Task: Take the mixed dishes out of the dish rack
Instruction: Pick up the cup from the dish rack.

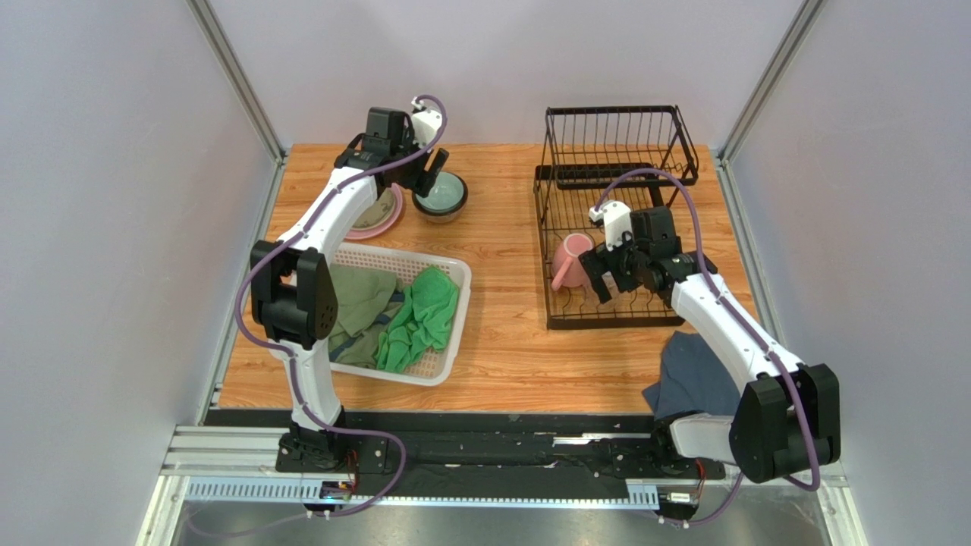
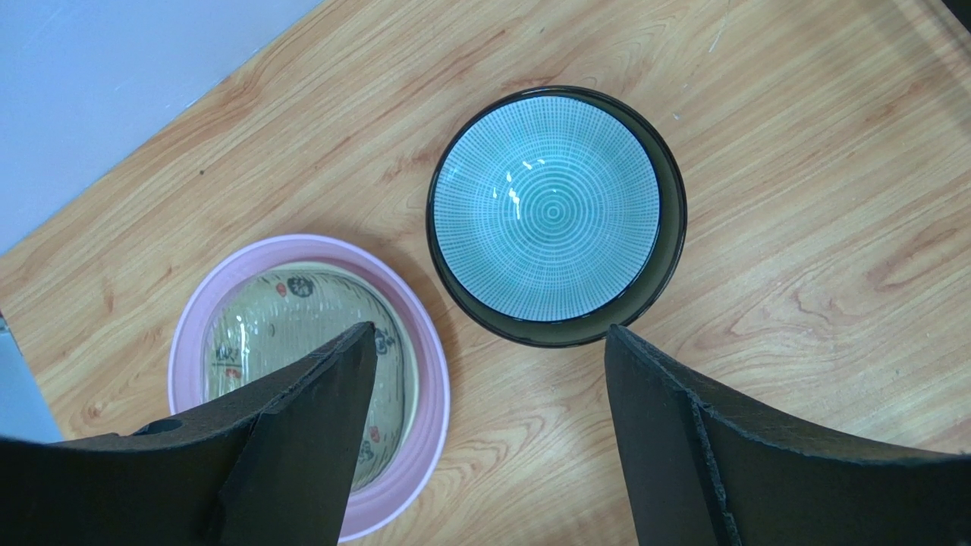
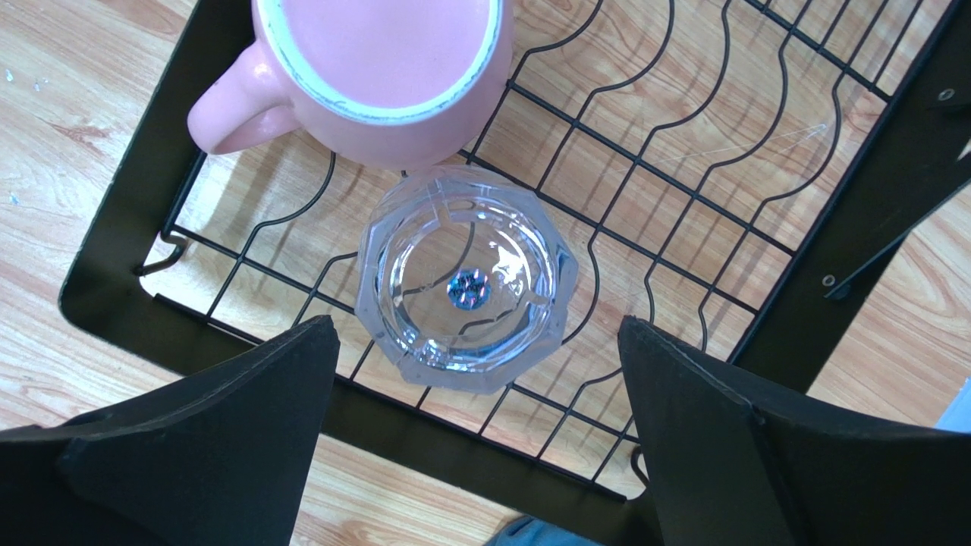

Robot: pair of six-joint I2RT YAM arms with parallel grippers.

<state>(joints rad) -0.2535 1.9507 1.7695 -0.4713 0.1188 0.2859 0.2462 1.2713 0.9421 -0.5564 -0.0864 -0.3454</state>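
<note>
My right gripper grabs the clear glass cup (image 3: 465, 279) around its base end next, so the cup's rim stays free to hand over to my left gripper.
The black wire dish rack (image 1: 621, 322) stands at the right of the table. On its lower tray (image 3: 125, 228) a pink mug (image 1: 569, 259) (image 3: 376, 63) stands beside a clear glass cup (image 3: 465, 279). My right gripper (image 1: 604, 271) (image 3: 476, 324) hangs open just above the glass, one finger on each side, touching nothing. At the back left, a teal bowl (image 1: 440, 196) (image 2: 553, 211) sits inside a larger black-rimmed bowl next to a pink plate (image 1: 382, 216) (image 2: 433, 387) that carries a smaller cream patterned dish (image 2: 285, 330). My left gripper (image 1: 424, 176) (image 2: 490, 336) is open and empty above them.
A white mesh basket (image 1: 458, 324) with green cloths (image 1: 424, 319) lies at the left front of the table. A blue-grey cloth (image 1: 695, 375) lies at the near right edge by the right arm. Grey walls close in both sides.
</note>
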